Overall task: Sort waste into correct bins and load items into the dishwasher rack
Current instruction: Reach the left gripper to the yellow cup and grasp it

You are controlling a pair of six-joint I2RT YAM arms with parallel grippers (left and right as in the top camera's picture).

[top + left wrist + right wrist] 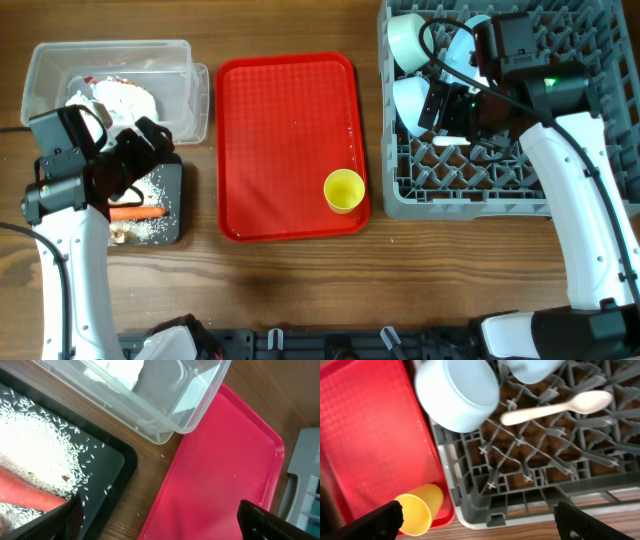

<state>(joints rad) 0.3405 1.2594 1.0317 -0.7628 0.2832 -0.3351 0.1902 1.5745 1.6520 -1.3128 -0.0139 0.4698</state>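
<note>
I should take the yellow cup by its rim with my left gripper next. The bottom end of the cup will then be free, so I can hand the cup over to my right gripper.
The yellow cup (343, 190) lies on the red serving tray (280, 120); it also shows in the right wrist view (417, 507). My right gripper (445, 105) is open and empty over the grey rack's (560, 200) left part, its fingers (480, 522) spanning the rack's corner. In the rack (530, 485) are a light blue bowl (457, 395), another pale bowl (415, 38) and the white spoon (560, 405). My left gripper (150, 150) is open and empty (160, 525) above the black tray (115, 465), which holds rice (35, 445) and the carrot (25, 490).
The clear tub (110, 70) at the back left holds crumpled white paper (120, 98). A small brown scrap (122, 235) lies at the black tray's front. A few rice grains (161, 455) lie on the wood between the tub and the red tray (225, 470).
</note>
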